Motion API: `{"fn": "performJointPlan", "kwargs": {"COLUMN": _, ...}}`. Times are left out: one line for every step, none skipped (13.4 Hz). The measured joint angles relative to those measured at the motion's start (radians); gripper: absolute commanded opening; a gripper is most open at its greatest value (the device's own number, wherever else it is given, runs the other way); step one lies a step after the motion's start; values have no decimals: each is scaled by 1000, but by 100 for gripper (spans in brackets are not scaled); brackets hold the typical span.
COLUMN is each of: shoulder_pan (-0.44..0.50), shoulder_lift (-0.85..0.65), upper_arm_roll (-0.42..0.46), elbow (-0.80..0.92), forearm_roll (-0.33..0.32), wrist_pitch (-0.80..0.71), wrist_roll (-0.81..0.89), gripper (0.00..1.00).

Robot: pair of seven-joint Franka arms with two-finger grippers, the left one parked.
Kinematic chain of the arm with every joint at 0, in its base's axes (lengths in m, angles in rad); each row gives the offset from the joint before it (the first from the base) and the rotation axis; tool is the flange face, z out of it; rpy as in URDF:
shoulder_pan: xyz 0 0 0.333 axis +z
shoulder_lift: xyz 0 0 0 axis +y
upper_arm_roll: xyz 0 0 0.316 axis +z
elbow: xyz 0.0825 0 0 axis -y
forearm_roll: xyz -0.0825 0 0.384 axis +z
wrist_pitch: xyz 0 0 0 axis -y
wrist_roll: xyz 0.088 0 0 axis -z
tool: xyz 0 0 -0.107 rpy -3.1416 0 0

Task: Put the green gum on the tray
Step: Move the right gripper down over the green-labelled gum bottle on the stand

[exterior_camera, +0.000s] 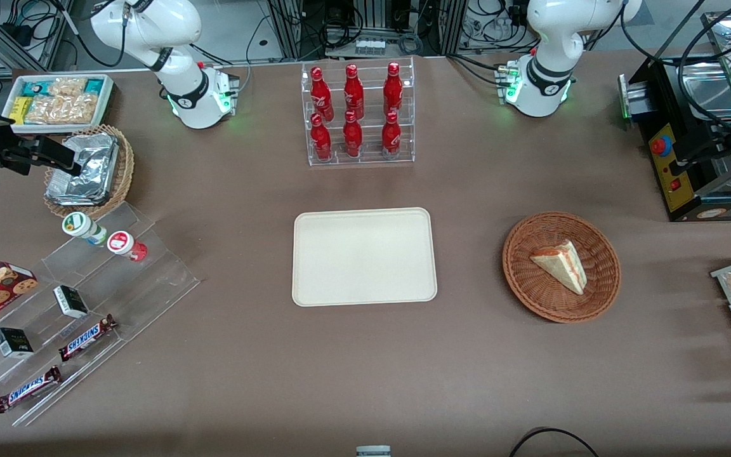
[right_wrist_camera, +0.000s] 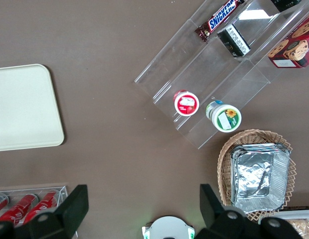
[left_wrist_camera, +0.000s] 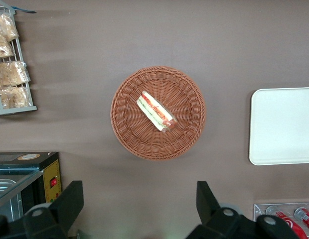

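My gripper should grab the gum by its body behind the lid (exterior_camera: 92, 232) next. Then it can put the green gum on the tray (exterior_camera: 363, 258).
The green gum (exterior_camera: 77, 224), a small white bottle with a green-and-white lid, lies on the top step of a clear acrylic stand (exterior_camera: 80, 298), beside a similar red-lidded bottle (exterior_camera: 122, 243). It also shows in the right wrist view (right_wrist_camera: 223, 116), next to the red-lidded bottle (right_wrist_camera: 186, 103). The cream tray (exterior_camera: 363, 256) lies bare at the table's middle; one of its corners shows in the right wrist view (right_wrist_camera: 22, 107). My gripper (exterior_camera: 54, 157) hangs high over the working arm's end of the table, above a wicker basket, farther from the front camera than the gum. It (right_wrist_camera: 143, 204) is open and holds nothing.
A wicker basket of foil trays (exterior_camera: 89, 168) sits by the stand, a white bin of snack packets (exterior_camera: 61, 101) farther back. The stand holds Snickers bars (exterior_camera: 86, 336) and small boxes. A rack of red bottles (exterior_camera: 359, 114) and a sandwich basket (exterior_camera: 561, 266) flank the tray.
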Motion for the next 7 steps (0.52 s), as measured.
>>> {"fn": "performJointPlan", "kwargs": {"shoulder_pan": 0, "shoulder_lift": 1, "upper_arm_roll": 0, "elbow": 0, "forearm_roll": 0, "wrist_pitch": 2, "wrist_roll": 0, "gripper": 99}}
{"fn": "performJointPlan", "kwargs": {"shoulder_pan": 0, "shoulder_lift": 3, "upper_arm_roll": 0, "elbow": -1, "forearm_roll": 0, "wrist_pitch": 4, "wrist_roll": 0, "gripper": 99}}
{"fn": "performJointPlan", "kwargs": {"shoulder_pan": 0, "shoulder_lift": 9, "upper_arm_roll": 0, "elbow": -4, "forearm_roll": -1, "wrist_pitch": 4, "wrist_roll": 0, "gripper": 99}}
{"fn": "performJointPlan", "kwargs": {"shoulder_pan": -1, "shoulder_lift": 18, "upper_arm_roll": -1, "elbow": -9, "forearm_roll": -1, "wrist_pitch": 6, "wrist_roll": 0, "gripper": 99}}
{"fn": "performJointPlan", "kwargs": {"shoulder_pan": -1, "shoulder_lift": 27, "upper_arm_roll": -2, "elbow": -22, "forearm_roll": -1, "wrist_pitch": 17, "wrist_roll": 0, "gripper": 99}}
{"fn": "performJointPlan", "kwargs": {"shoulder_pan": -2, "shoulder_lift": 33, "upper_arm_roll": -4, "elbow": -47, "forearm_roll": -1, "wrist_pitch": 47, "wrist_roll": 0, "gripper": 99}}
{"fn": "performJointPlan", "kwargs": {"shoulder_pan": -3, "shoulder_lift": 38, "upper_arm_roll": -9, "elbow": -77, "forearm_roll": -1, "wrist_pitch": 78, "wrist_roll": -12, "gripper": 99}}
